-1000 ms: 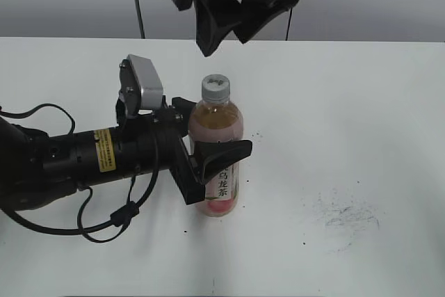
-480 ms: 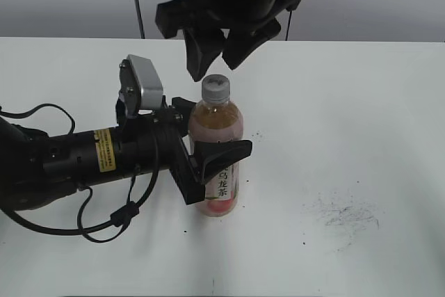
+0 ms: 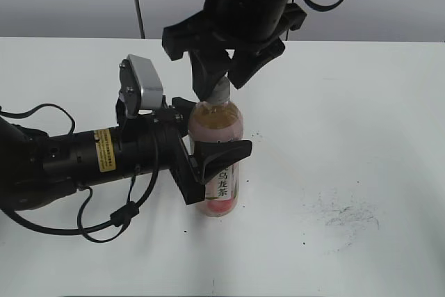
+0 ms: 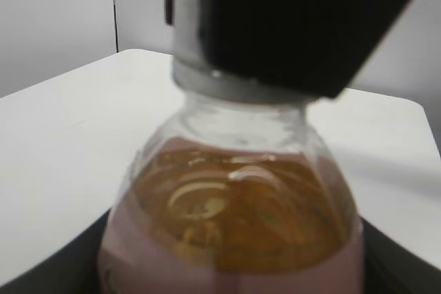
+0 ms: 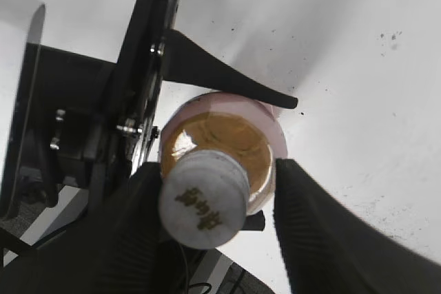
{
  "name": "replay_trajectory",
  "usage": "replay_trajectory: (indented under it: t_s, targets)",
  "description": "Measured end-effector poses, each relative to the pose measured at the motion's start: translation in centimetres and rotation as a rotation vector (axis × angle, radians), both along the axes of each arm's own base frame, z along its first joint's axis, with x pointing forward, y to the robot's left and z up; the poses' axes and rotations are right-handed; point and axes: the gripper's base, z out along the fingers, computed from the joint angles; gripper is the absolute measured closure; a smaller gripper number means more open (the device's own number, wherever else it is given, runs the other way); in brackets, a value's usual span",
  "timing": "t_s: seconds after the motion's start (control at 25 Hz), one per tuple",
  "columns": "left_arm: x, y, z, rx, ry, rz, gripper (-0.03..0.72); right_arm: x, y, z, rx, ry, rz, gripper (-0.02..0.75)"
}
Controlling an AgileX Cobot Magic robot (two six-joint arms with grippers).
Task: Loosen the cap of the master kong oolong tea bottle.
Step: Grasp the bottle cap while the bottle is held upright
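Next, my right gripper takes hold of the white-grey cap by its round side (image 3: 220, 92) (image 5: 204, 204) to loosen the cap of the master kong oolong tea bottle.
The master kong oolong tea bottle (image 3: 220, 124) stands upright on the white table, with amber tea and a pink label. My left gripper (image 3: 208, 133) is shut on the bottle's body, one finger behind it and one in front. My right gripper (image 3: 222, 87) hangs from above, open, with its fingers on either side of the white-grey cap (image 3: 220, 90). In the right wrist view the cap (image 5: 204, 197) lies close against the left finger (image 5: 131, 232), with a gap to the right finger. In the left wrist view the bottle shoulder (image 4: 234, 225) fills the frame and a black finger (image 4: 296, 25) covers most of the cap (image 4: 182, 29).
The white table (image 3: 361, 116) has dark smudges (image 3: 348, 215) at the right front. A thin dark pole (image 3: 137, 1) stands at the back. The left arm's body and cable (image 3: 104, 222) lie across the table's left side.
My right gripper has come down from above the bottle, and its open fingers now straddle the cap. The left gripper and the bottle have not moved.
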Motion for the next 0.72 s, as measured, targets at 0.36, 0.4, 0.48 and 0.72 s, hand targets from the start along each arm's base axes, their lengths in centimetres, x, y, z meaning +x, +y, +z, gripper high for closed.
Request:
replay_trajectory:
  t_s: [0.36,0.4,0.48,0.72]
  targets:
    - [-0.02,-0.03,0.0,0.0,0.0,-0.001,0.243,-0.15,0.14,0.07,0.009,-0.002,0.044,0.456]
    - [-0.02,-0.03,0.0,0.0,0.0,-0.001,0.243,-0.16,0.15,0.08,0.008,-0.007,0.064,0.456]
    - [-0.02,-0.03,0.0,0.0,0.0,-0.001,0.243,-0.17,0.15,0.08,0.002,-0.024,0.12,0.456]
    - [-0.02,-0.03,0.0,0.0,0.0,-0.001,0.243,-0.14,0.19,0.09,-0.03,-0.125,0.426,0.458]
